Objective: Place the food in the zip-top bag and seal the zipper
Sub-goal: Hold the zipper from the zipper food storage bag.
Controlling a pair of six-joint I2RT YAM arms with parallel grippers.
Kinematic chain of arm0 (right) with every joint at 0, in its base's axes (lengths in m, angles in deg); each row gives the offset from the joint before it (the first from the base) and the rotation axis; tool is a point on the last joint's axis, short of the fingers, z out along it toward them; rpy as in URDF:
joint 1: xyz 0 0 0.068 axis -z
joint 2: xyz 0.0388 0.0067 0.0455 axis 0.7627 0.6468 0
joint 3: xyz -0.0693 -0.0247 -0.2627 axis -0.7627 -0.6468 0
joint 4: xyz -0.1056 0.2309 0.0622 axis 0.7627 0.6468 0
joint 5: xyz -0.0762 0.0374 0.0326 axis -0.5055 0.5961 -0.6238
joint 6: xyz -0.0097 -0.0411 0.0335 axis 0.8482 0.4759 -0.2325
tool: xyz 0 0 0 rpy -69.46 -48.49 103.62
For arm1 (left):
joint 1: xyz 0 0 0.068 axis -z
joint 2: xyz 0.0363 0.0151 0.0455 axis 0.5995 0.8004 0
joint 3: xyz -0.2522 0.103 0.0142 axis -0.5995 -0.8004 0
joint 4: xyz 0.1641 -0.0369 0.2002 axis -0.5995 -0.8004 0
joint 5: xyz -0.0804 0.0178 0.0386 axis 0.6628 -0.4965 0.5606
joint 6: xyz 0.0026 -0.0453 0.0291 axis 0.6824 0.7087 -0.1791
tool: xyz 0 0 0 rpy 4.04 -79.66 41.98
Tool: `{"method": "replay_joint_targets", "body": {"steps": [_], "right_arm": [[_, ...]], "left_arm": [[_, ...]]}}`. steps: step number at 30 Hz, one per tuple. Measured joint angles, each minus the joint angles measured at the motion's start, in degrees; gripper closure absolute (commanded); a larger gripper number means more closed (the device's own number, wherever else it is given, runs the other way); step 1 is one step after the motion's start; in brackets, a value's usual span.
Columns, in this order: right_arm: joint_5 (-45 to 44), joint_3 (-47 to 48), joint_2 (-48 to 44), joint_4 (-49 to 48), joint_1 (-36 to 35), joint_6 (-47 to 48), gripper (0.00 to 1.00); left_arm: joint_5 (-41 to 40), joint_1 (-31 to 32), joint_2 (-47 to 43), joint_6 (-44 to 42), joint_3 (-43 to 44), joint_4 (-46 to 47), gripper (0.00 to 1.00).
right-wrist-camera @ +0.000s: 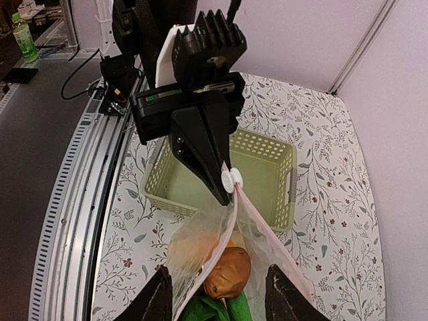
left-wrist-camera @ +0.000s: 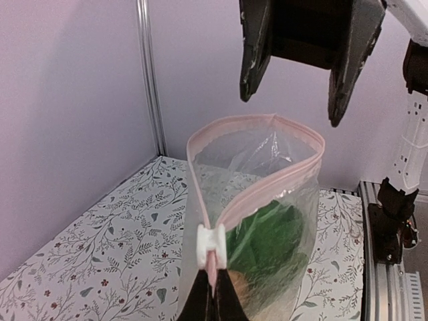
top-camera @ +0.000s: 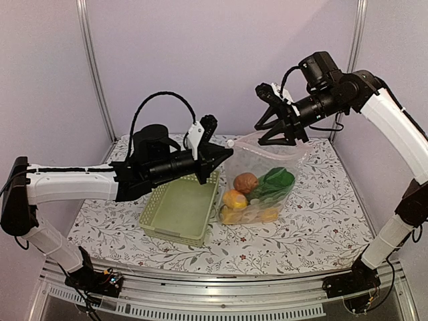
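I need to seal the pink zipper next, so my right gripper needs to grab the white slider (left-wrist-camera: 212,246) beside my left gripper, which holds the bag's edge.
The clear zip-top bag (top-camera: 264,167) hangs between my two grippers over the table. Inside it are a reddish-brown round piece (top-camera: 245,182), green bok choy (top-camera: 274,182), a yellow lemon (top-camera: 234,199) and an orange-yellow piece (top-camera: 269,215). The pink zipper (left-wrist-camera: 267,190) gapes open in a loop, with its white slider (left-wrist-camera: 212,246) at the left end. My left gripper (left-wrist-camera: 214,281) is shut on the bag's edge just below the slider. My right gripper (right-wrist-camera: 221,271) is open, its fingers (right-wrist-camera: 160,297) above the bag's open mouth; it also shows in the left wrist view (left-wrist-camera: 291,110).
A pale green slatted basket (top-camera: 170,231) stands empty on the floral tablecloth, left of the bag and under my left arm. Purple walls and metal posts close off the back and sides. The table's metal rail (top-camera: 221,294) runs along the near edge.
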Motion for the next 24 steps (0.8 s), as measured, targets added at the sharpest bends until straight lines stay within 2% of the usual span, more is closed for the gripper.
{"method": "replay_joint_targets", "body": {"steps": [5, 12, 24], "right_arm": [[0.0, 0.6, 2.2, -4.2, -4.0, -0.8, 0.55], [-0.1, 1.5, 5.0, -6.8, -6.2, -1.0, 0.57], [-2.6, 1.6, 7.1, -6.5, -8.7, 0.2, 0.71]], "left_arm": [[1.4, 0.0, 0.0, -0.5, 0.0, 0.1, 1.0], [4.9, 0.0, -0.1, -2.0, -0.5, 0.2, 1.0], [7.6, 0.0, -0.3, -3.2, -0.7, -0.1, 1.0]]}}
